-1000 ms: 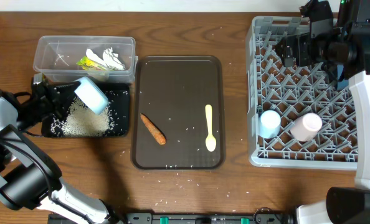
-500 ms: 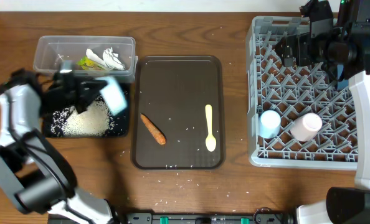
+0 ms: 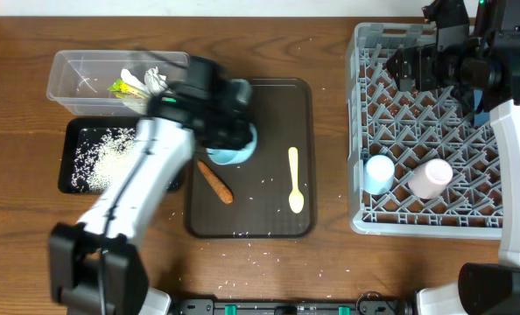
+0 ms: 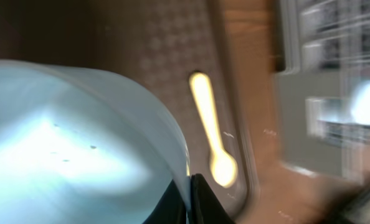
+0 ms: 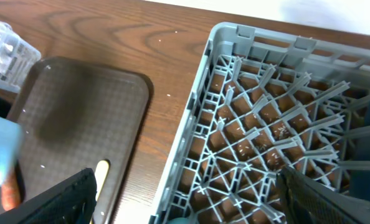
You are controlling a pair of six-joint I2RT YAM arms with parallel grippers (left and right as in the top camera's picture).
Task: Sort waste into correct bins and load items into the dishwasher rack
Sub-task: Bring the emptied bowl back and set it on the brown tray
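Note:
I need to grab the light blue bowl by its rim (image 3: 252, 145) with my right gripper next, clear of my left gripper, to load it edgewise into the rack (image 3: 358, 105).
My left gripper (image 3: 234, 142) is shut on the rim of the white bowl (image 3: 240, 154), which looks pale blue, and holds it over the left part of the brown serving tray (image 3: 269, 109). In the left wrist view the bowl (image 4: 66, 137) fills the left side and my jaws (image 4: 191, 199) pinch its rim. The carrot stick (image 3: 215, 182) and the yellow spoon (image 3: 295, 179) lie on that tray. Rice (image 3: 111, 162) lies in the black tray (image 3: 74, 138). Tissue (image 3: 157, 80) and yellow-green scraps (image 3: 122, 87) are in the clear tub (image 3: 76, 74). My right gripper (image 3: 409, 66) is open over the grey rack (image 3: 358, 105). The blue plate is partly in view in the rack.
A light blue cup (image 3: 379, 172) and a pink cup (image 3: 431, 178) lie in the rack's front part. Loose rice grains are scattered on the wooden table (image 3: 251, 254) in front of the brown tray. The right wrist view shows the rack (image 5: 266, 124) and the spoon (image 5: 101, 174).
My left arm has swung right with the bowl, from above the black tray to above the brown tray. The right arm has not moved.

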